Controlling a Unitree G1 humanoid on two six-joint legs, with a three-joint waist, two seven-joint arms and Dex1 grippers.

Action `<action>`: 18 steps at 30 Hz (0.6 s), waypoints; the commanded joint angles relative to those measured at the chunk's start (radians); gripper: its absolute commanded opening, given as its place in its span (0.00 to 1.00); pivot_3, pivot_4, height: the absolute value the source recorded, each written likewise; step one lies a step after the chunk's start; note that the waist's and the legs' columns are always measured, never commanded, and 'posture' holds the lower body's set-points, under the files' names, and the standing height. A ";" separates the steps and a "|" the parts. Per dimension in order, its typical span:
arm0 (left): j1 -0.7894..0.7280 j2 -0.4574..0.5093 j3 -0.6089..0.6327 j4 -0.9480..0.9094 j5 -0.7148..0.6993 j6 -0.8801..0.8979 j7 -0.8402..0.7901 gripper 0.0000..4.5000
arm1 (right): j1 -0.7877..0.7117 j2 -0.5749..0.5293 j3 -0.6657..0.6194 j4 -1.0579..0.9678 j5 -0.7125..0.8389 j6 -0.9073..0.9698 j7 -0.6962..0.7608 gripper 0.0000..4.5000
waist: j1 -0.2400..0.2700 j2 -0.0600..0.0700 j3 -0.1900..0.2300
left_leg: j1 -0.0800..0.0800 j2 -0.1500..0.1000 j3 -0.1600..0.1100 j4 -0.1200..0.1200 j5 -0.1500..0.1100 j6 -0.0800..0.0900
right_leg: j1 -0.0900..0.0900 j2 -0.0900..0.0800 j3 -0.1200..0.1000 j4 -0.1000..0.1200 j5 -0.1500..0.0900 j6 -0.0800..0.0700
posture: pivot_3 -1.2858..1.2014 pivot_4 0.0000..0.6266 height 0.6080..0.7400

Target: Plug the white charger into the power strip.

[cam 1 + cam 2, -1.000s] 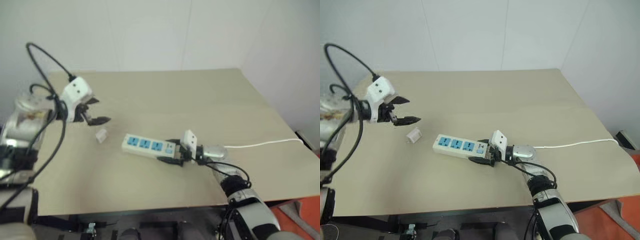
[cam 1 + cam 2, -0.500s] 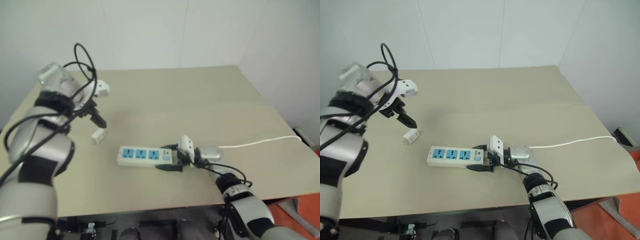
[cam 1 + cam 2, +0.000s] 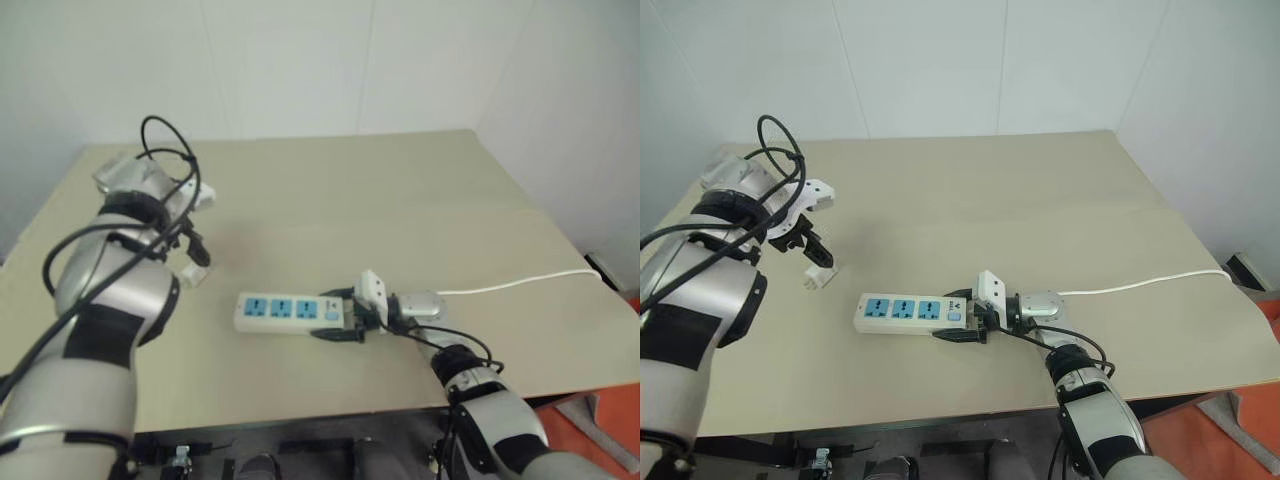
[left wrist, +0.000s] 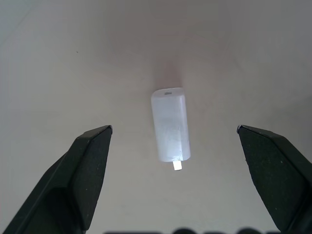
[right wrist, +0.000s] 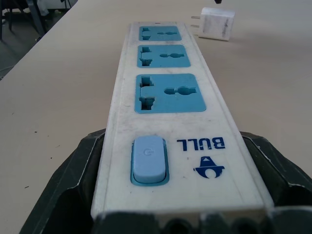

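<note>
Bare tabletop still shows between my left gripper's fingers and the white charger (image 4: 169,124) below them, so my left gripper comes down next, and only then closes on the charger.
The white charger (image 4: 169,124) lies flat on the tan table, prongs toward the table's front left, just left of the power strip (image 3: 818,276). My left gripper (image 3: 806,246) points steeply down right above the charger, open, with one black finger (image 4: 90,161) on each side of it and neither touching. The power strip (image 3: 902,311) lies near the table's front with its three blue sockets facing up. My right gripper (image 3: 965,322) is shut on the strip's switch end (image 5: 148,158), its fingers (image 5: 78,180) pressed against both long sides.
The strip's thin white cord (image 3: 1140,285) runs off to the table's right edge. A black cable (image 3: 775,150) loops above my left wrist. The table's front edge (image 3: 940,415) is close in front of the strip; a white wall stands at the back.
My left arm has swung in and turned its gripper downward, coming down over the charger, still open. The right gripper keeps its hold on the strip.
</note>
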 commanded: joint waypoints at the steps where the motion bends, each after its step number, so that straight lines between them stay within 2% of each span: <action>1: 0.003 -0.007 0.056 0.004 -0.013 0.021 0.083 1.00 | 0.002 0.010 -0.003 -0.026 0.005 0.000 -0.003 0.76 | 0.000 0.000 0.000 | 0.000 0.000 0.000 0.000 0.000 0.000 | 0.000 0.000 0.000 0.000 0.001 -0.001 | 0.52 0.24 1.00; 8: 0.048 -0.041 0.153 0.011 -0.040 0.035 0.230 1.00 | 0.010 0.014 -0.002 -0.040 0.008 0.003 -0.007 0.76 | -0.001 0.000 0.000 | 0.000 0.000 0.000 0.000 0.000 0.000 | 0.000 0.000 0.000 0.004 0.002 -0.004 | 0.52 0.24 1.00; 17: 0.096 -0.064 0.193 0.014 -0.044 0.016 0.315 1.00 | 0.037 0.011 -0.002 -0.079 0.011 0.019 -0.025 0.76 | -0.001 0.000 0.000 | 0.000 0.000 0.000 0.000 0.000 0.000 | 0.000 0.000 0.000 0.005 0.002 -0.004 | 0.52 0.24 1.00; 18: 0.101 -0.065 0.202 0.013 -0.048 0.013 0.335 0.96 | 0.040 0.011 -0.002 -0.083 0.012 0.020 -0.026 0.76 | -0.001 0.000 0.000 | 0.000 0.000 0.000 0.000 0.000 0.000 | 0.000 0.000 0.000 0.005 0.002 -0.004 | 0.52 0.24 1.00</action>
